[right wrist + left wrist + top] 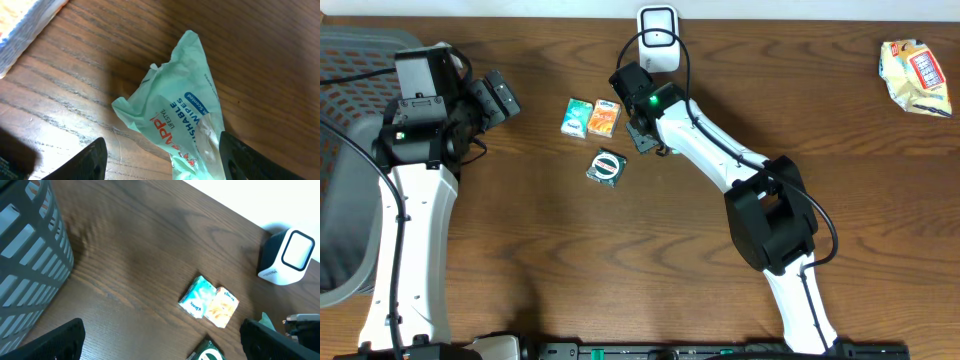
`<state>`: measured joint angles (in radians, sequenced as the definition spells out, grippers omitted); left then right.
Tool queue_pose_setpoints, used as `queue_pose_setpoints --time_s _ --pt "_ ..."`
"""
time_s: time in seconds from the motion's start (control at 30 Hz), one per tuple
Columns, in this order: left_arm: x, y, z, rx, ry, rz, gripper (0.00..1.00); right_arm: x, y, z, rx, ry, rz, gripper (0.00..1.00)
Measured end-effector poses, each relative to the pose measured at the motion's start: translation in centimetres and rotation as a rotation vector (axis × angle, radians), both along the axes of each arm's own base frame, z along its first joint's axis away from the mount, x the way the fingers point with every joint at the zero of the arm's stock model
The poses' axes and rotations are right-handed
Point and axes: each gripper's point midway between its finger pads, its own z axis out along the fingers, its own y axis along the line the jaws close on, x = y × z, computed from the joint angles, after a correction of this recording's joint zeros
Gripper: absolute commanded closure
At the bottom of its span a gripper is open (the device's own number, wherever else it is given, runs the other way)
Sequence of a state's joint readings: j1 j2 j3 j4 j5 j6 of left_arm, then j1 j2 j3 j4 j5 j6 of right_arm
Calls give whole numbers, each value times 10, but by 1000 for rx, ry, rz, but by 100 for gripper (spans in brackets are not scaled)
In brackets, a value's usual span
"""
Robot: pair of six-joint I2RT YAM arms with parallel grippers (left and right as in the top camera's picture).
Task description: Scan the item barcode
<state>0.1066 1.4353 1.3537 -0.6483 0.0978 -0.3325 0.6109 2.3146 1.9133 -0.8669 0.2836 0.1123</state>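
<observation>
I should next use my right gripper to grab the mint-green wipes packet (182,117) by its middle (197,159), pinching up the loose film of its top face. No barcode shows on the side facing up, so the packet needs to be turned.
A mint-green wipes packet (182,117) lies crumpled on the wooden table, and its lower end runs between the fingers of my right gripper (164,162). The jaws stand wide apart; the left finger is clear of the packet and the right one is at its edge. From overhead, the right gripper (645,135) hovers just below the white barcode scanner (657,38), whose dark window faces up. My left gripper (500,95) is open and empty near the left side, far from the packet. In the left wrist view the scanner (287,257) sits at the upper right.
A teal pack (577,116), an orange pack (604,118) and a dark green pack (606,167) lie left of the right gripper. A grey slatted basket (340,150) stands at the far left. A crumpled snack bag (914,75) lies at the back right.
</observation>
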Motion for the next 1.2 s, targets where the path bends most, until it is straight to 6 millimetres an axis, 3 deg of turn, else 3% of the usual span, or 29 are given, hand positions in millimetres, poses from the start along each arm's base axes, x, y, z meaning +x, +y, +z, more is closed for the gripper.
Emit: queue_pose_setpoints --time_s 0.33,0.43,0.5,0.57,0.87,1.0,1.2 --pt "0 0 0 0 0 0 2 -12 -7 -22 -73 52 129 35" --pt "0 0 0 0 0 0 2 -12 -10 -27 -91 42 151 57" --pt "0 0 0 0 0 0 2 -12 -12 -26 -101 35 158 84" --pt "0 0 0 0 0 0 2 -11 -14 -24 -112 28 159 99" --pt "0 0 0 0 0 0 3 -21 -8 -17 -46 92 163 99" --pt "0 0 0 0 0 0 2 -24 11 -4 114 157 191 99" --pt "0 0 0 0 0 0 2 -25 31 40 519 283 230 99"
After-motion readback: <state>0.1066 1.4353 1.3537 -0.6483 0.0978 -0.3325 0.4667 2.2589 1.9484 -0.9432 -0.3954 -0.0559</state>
